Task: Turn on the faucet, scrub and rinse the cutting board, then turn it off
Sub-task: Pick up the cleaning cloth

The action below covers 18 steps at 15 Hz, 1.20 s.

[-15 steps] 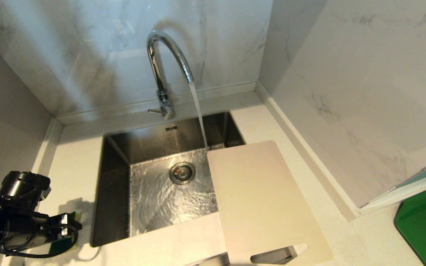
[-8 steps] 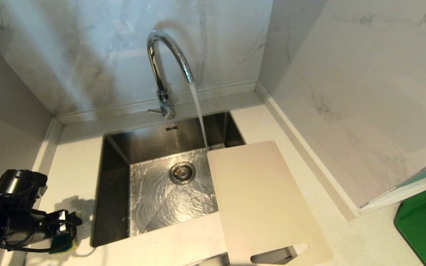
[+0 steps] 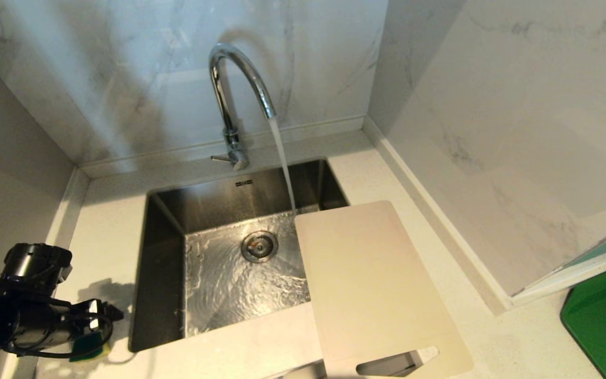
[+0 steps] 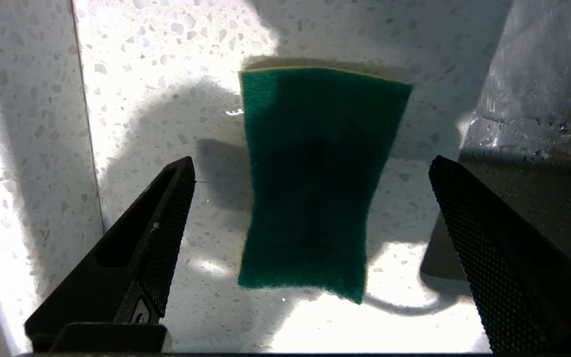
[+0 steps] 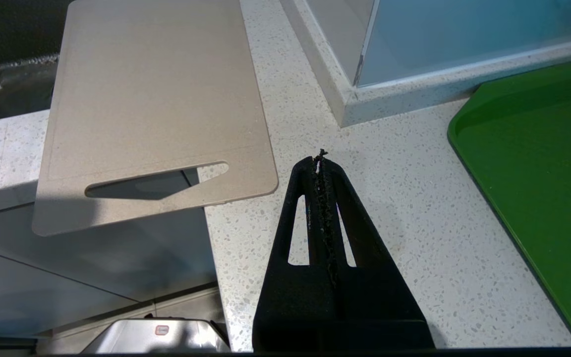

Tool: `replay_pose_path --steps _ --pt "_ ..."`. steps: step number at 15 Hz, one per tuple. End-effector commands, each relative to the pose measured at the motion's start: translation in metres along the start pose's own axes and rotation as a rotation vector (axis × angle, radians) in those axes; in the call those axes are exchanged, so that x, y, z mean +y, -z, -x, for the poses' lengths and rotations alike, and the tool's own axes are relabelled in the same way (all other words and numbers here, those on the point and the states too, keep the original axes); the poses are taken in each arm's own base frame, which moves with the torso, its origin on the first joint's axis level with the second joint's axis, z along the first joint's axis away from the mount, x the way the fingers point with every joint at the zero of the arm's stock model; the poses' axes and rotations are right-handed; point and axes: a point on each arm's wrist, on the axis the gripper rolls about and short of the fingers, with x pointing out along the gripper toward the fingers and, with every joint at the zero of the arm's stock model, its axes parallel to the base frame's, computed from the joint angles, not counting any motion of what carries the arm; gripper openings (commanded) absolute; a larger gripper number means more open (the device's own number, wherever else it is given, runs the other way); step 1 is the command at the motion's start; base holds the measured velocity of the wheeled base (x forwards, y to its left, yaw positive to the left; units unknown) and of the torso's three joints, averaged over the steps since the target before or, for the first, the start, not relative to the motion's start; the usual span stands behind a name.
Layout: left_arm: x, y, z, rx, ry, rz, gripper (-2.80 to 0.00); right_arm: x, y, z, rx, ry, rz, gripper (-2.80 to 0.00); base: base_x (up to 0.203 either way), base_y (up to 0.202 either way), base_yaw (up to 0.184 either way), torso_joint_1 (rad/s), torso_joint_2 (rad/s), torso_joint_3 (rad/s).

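Observation:
The left gripper takes hold of the green sponge by the sponge's long sides at its middle next, since it narrows there between wider ends.
The chrome faucet stands behind the sink with water streaming from its spout. The off-white cutting board lies flat over the sink's right rim and the counter. Its slot handle hangs past the counter's front edge. My left gripper is over the counter left of the sink. It is open, with its fingers wide on either side of a green sponge and touching neither side. The sponge lies flat on the counter. My right gripper is shut and empty, over the counter beside the board's handle end.
The steel sink has water swirling round its drain. A dark green tray lies on the counter at the far right. Marble walls close in behind and on the right. A side wall stands close to my left arm.
My left gripper's fingers have spread wider round the sponge, which stays on the counter. The arm has shifted only slightly. Water keeps running.

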Motion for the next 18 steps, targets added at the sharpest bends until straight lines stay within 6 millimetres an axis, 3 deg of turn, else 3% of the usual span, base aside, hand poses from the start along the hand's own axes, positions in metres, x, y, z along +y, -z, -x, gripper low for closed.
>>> replay_pose_path --steps 1,13,18 --pt "0.002 0.000 -0.002 0.007 -0.002 0.007 -2.80 0.000 0.000 0.000 0.001 0.000 0.000 -2.80 0.000 0.000 0.000 0.000 0.00 0.000" --pt "0.007 -0.002 -0.004 0.025 0.030 0.033 -2.80 0.000 0.000 0.000 0.001 0.000 0.000 -2.80 0.000 0.000 0.000 0.000 0.00 0.000" --pt "0.010 -0.006 0.006 -0.001 0.072 0.051 -2.80 0.000 0.000 0.000 0.001 0.000 0.000 -2.80 0.000 0.000 0.000 0.000 0.00 0.000"
